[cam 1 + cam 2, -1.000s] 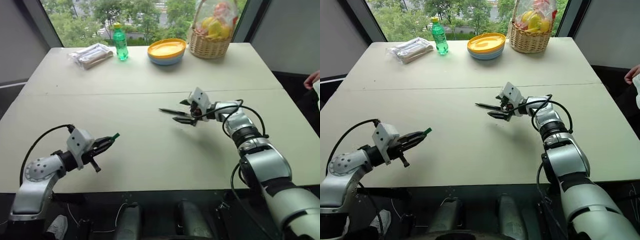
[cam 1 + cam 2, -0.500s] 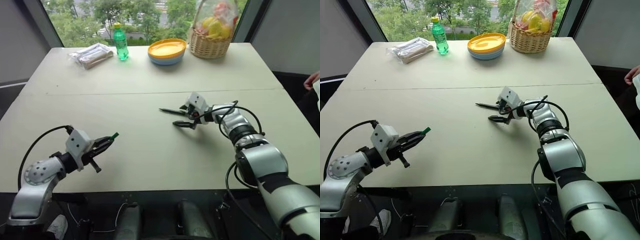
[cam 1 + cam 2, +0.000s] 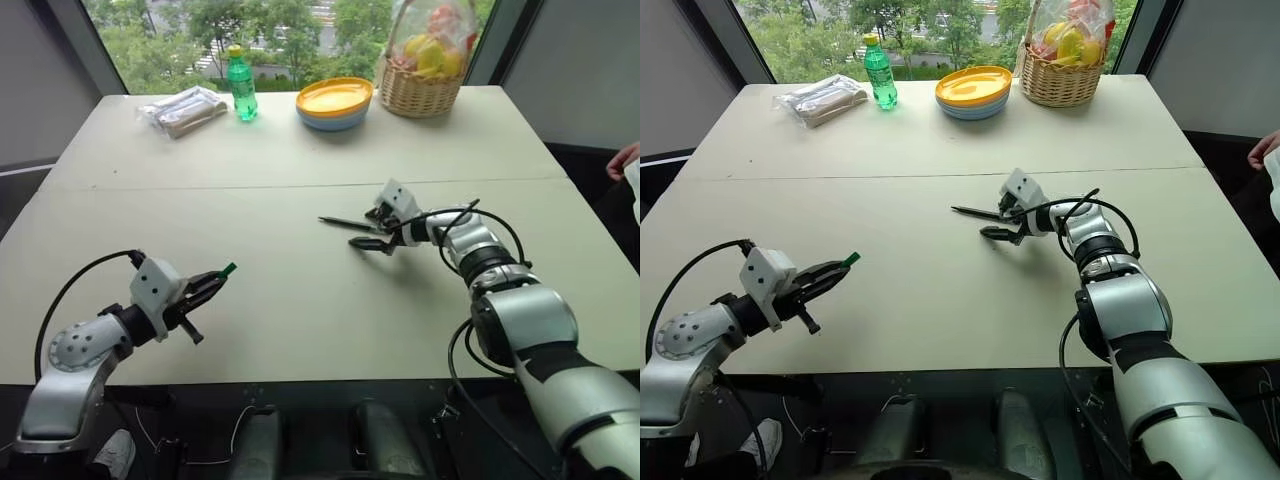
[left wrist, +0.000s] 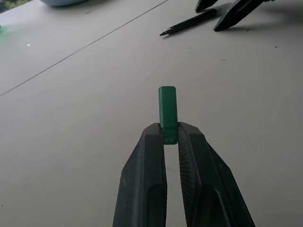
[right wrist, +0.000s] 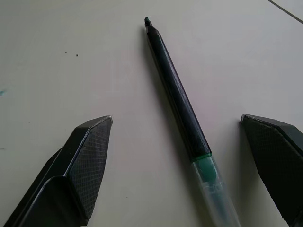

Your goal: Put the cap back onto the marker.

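Observation:
My right gripper should close on the marker now, as its fingers reach down beside the marker's clear rear end [image 5: 215, 191] in the right wrist view.
The cap [image 4: 167, 111] is a small green cylinder pinched so that it points straight out from the tips of my left gripper [image 4: 170, 137], which is shut on it and held well above the table's near left part [image 3: 218, 277]. The marker [image 5: 177, 90] is a thin black stick with a clear greenish rear end. It lies flat on the table [image 3: 300, 170] near the middle [image 3: 343, 222]. My right gripper [image 3: 364, 229] is open and low over the marker's rear half. One finger [image 5: 87, 156] is on each side, and neither touches it.
Along the far edge stand a green bottle [image 3: 239, 85], a wrapped packet [image 3: 182, 108], stacked yellow and blue plates [image 3: 333, 100] and a wicker basket [image 3: 425, 60] of fruit. A person's hand [image 3: 625, 160] shows at the right edge. Bare tabletop lies between my two grippers.
My right wrist has rolled a little over the marker. The left gripper and the cap have stayed in place.

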Robot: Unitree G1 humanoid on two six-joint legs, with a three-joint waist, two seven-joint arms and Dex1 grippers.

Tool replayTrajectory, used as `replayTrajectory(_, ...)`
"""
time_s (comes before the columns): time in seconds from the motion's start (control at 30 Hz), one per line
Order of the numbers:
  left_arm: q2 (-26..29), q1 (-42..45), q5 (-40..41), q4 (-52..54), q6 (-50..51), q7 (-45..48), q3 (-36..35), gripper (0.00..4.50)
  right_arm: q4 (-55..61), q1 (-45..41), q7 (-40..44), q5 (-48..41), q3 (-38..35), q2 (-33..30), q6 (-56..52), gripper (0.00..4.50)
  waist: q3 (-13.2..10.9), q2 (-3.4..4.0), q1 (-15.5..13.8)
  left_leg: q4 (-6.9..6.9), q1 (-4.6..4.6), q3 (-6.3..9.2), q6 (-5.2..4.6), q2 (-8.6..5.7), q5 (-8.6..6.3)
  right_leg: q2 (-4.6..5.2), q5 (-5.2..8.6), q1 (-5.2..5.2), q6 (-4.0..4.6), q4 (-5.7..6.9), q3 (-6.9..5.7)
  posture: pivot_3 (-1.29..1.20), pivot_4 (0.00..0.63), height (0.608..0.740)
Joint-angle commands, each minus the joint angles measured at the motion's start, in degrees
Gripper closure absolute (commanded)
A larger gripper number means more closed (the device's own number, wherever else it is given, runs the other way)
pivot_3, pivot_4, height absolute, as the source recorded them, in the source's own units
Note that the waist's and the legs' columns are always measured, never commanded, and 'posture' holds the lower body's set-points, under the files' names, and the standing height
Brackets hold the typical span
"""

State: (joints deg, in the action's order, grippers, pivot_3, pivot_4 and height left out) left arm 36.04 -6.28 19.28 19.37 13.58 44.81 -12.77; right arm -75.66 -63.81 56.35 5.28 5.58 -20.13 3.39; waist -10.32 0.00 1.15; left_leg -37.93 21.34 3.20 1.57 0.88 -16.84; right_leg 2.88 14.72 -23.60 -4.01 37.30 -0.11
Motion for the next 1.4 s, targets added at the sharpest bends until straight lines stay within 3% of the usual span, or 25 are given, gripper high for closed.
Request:
replayTrajectory(0.03, 0.8, -0.4, 0.8, 2.2, -0.1, -0.5, -1.8, 4.48, -0.7, -1.1, -0.4, -0.6, -2.0, 0.3, -3.6, 0.00, 0.0, 0.00, 0.0, 0.00, 0.00, 0.00, 0.00, 0.00, 0.00, 0.00, 0.00, 0.00, 0.00, 0.00, 0.00, 0.00, 0.150, 0.740)
replayTrajectory(0.5, 1.3, -0.8, 1.2, 2.9, 0.4, -1.5, -2.1, 4.48, -0.1, 0.4, 1.4, 2.2, -1.3, 1.1, -2.1, 0.00, 0.0, 0.00, 0.0, 0.00, -0.01, 0.00, 0.00, 0.00, 0.00, -0.01, 0.02, 0.01, 0.04, 0.00, 0.00, 0.00, 0.150, 0.740)
replayTrajectory(0.8, 1.8, -0.3, 1.4, 2.6, 0.4, -1.4, -1.7, 4.50, 0.0, 1.8, 2.1, 2.6, -1.0, 1.2, -0.9, 4.45, 0.0, 0.00, 0.3, 0.03, -0.03, 0.01, 0.00, 0.01, 0.00, -0.03, 0.01, 0.01, 0.04, -0.01, 0.00, 0.00, 0.150, 0.740)
replayTrajectory(1.07, 2.4, 0.6, 1.6, 1.5, -0.1, -0.3, -1.2, 4.50, 1.5, 1.7, 3.6, 3.4, 0.0, 0.7, 1.9, 4.45, 0.0, 0.00, 0.4, 0.04, -0.03, 0.02, 0.00, 0.01, 0.00, -0.03, 0.02, 0.01, 0.04, -0.02, 0.00, 0.00, 0.150, 0.740)
replayTrajectory(1.27, 4.5, 6.9, -2.0, -7.3, -8.1, 5.2, 2.1, 4.50, 9.6, 2.1, 7.7, 8.0, 5.6, -5.4, 20.0, 4.45, -0.1, 0.16, 0.6, 0.04, 0.01, 0.00, 0.00, 0.00, 0.00, -0.04, 0.00, 0.00, 0.02, -0.05, -0.01, 0.00, 0.150, 0.740)
replayTrajectory(1.4, 4.0, 12.3, -5.5, -14.2, -17.2, 7.6, 5.2, 4.50, 16.0, 3.1, 10.8, 6.6, 6.1, -8.6, 24.5, 4.45, -0.1, 0.22, 0.9, 0.04, 0.07, -0.05, 0.00, -0.02, 0.00, -0.03, -0.01, -0.07, -0.01, -0.08, -0.01, 0.00, 0.150, 0.740)
